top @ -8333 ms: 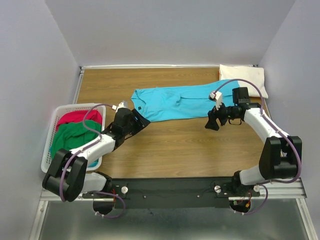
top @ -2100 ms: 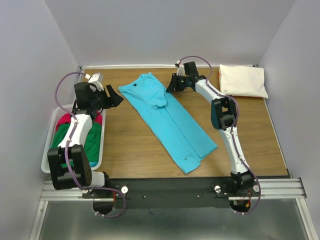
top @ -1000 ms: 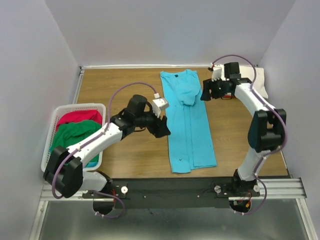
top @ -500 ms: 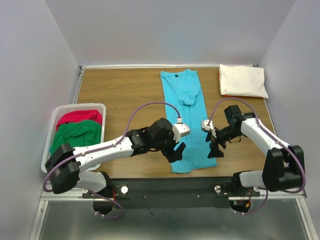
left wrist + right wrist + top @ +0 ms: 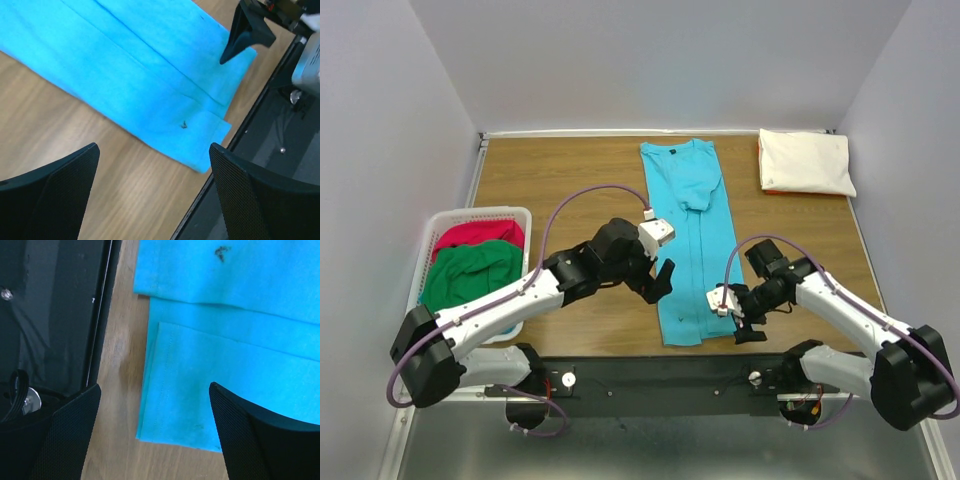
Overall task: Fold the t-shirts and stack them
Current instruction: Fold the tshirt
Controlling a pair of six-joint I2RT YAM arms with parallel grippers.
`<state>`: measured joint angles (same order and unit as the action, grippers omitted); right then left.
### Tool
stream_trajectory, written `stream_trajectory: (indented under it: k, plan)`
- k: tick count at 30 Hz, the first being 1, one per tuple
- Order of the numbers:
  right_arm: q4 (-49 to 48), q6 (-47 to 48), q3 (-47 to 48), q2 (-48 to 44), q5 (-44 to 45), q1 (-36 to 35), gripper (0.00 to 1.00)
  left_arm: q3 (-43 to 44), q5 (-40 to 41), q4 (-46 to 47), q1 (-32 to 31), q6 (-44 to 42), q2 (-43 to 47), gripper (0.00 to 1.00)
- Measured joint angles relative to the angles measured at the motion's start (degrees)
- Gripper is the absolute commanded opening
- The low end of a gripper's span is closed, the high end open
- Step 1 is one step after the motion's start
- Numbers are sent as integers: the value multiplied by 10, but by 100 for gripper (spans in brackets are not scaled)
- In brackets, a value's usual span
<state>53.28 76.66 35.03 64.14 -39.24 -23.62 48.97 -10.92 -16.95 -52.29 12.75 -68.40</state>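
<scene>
My right gripper is to grab the folded turquoise t-shirt next by its near hem corner (image 5: 732, 332) (image 5: 148, 429), so that it can fold the hem over toward the collar.
A turquoise t-shirt (image 5: 695, 250), folded into a long strip, lies flat on the wooden table with its collar at the far end and its hem near the front edge. My left gripper (image 5: 660, 282) is open and empty, hovering just left of the strip's lower part; the cloth (image 5: 150, 75) fills the top of its wrist view. My right gripper (image 5: 745, 328) is open and empty, low over the hem's right corner (image 5: 150, 425). A folded cream-white t-shirt (image 5: 807, 162) lies at the far right. A red t-shirt (image 5: 470, 237) and a green t-shirt (image 5: 470, 272) sit bunched in the basket.
The white lattice basket (image 5: 470, 213) stands at the table's left edge. The black mounting rail (image 5: 650, 372) runs along the near edge, close under the hem. Grey walls enclose the table at the back and sides.
My right gripper has moved toward the front edge, down to the hem's right corner. My left gripper has risen and moved right toward the strip. The turquoise shirt has gone from lying sideways across the table to lying lengthwise.
</scene>
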Motion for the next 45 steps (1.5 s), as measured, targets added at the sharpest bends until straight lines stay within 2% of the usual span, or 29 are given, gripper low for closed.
stream_trajectory:
  k: [7,11,17,25,32,37,45]
  plan:
    - [-39,-27,-33,-13,37,-38,91,59,64,-10,0,-115,52,98]
    - [-57,-40,-41,-21,54,-57,91,26,80,28,0,-185,115,98]
    - [-76,-47,-49,-19,75,-77,90,-20,94,45,-2,-253,101,98]
    - [-88,-54,-50,-9,87,-108,87,-121,73,39,-84,-388,125,98]
    - [-98,-66,-51,4,94,-129,82,-152,62,53,-90,-447,180,97]
    - [-113,-81,-51,17,103,-147,76,-167,55,75,-113,-461,178,96]
    - [-142,-127,-54,17,134,-155,57,-176,54,109,-131,-473,161,96]
